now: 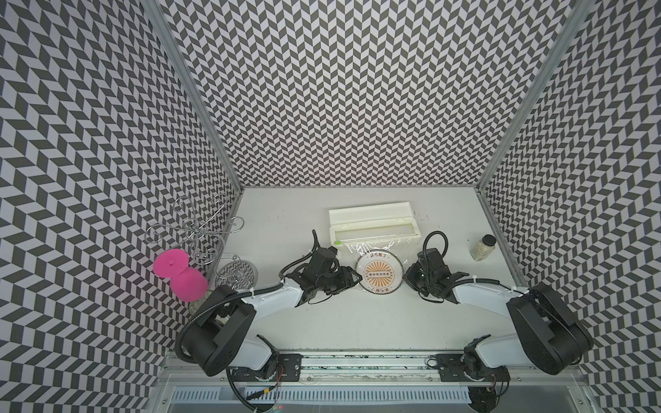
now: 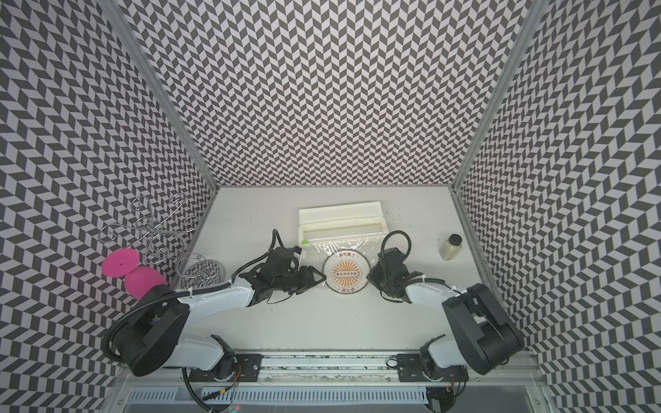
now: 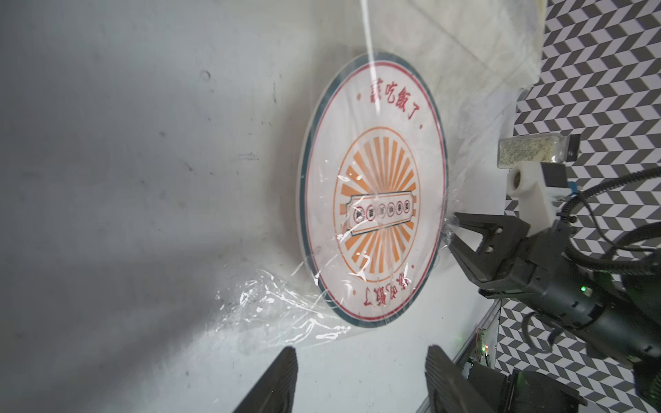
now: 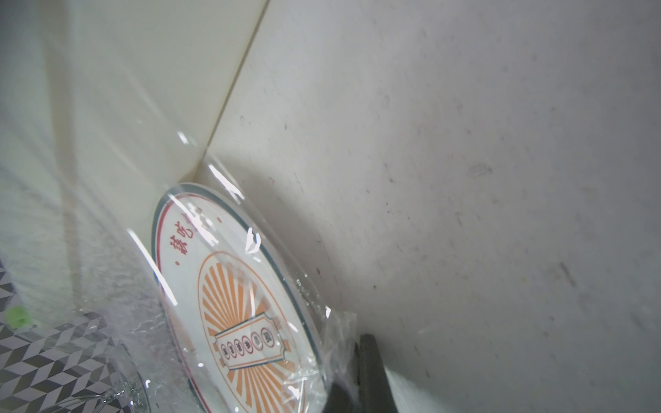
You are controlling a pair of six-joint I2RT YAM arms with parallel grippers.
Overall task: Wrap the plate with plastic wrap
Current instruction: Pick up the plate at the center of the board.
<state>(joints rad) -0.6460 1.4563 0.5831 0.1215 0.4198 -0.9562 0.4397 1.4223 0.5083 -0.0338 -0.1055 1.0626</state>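
Observation:
The left gripper pinches the plate's edge and its overhanging plastic wrap next, opposite my right gripper, to lift and wrap the plate.
The plate (image 1: 380, 273) (image 2: 345, 273) lies flat in the middle of the table, white with an orange sunburst centre. The plastic wrap (image 1: 375, 247) runs from its cream box (image 1: 372, 221) over the plate. My left gripper (image 1: 355, 278) (image 3: 363, 361) stands open beside the plate's left edge with nothing between its fingers (image 3: 282, 379); a crumpled corner of the plastic wrap (image 3: 272, 307) lies on the table just ahead of them. At the plate's right edge my right gripper (image 1: 407, 277) (image 4: 357, 357) is shut on a bunched fold of the plastic wrap (image 4: 336, 332).
A jar of pale grains (image 1: 483, 246) (image 3: 529, 152) stands at the right near the wall. On the left stand a wire rack (image 1: 200, 229), pink shapes (image 1: 175, 268) and a clear patterned glass disc (image 1: 238, 273). The box's green tab (image 1: 337, 244) is near my left wrist.

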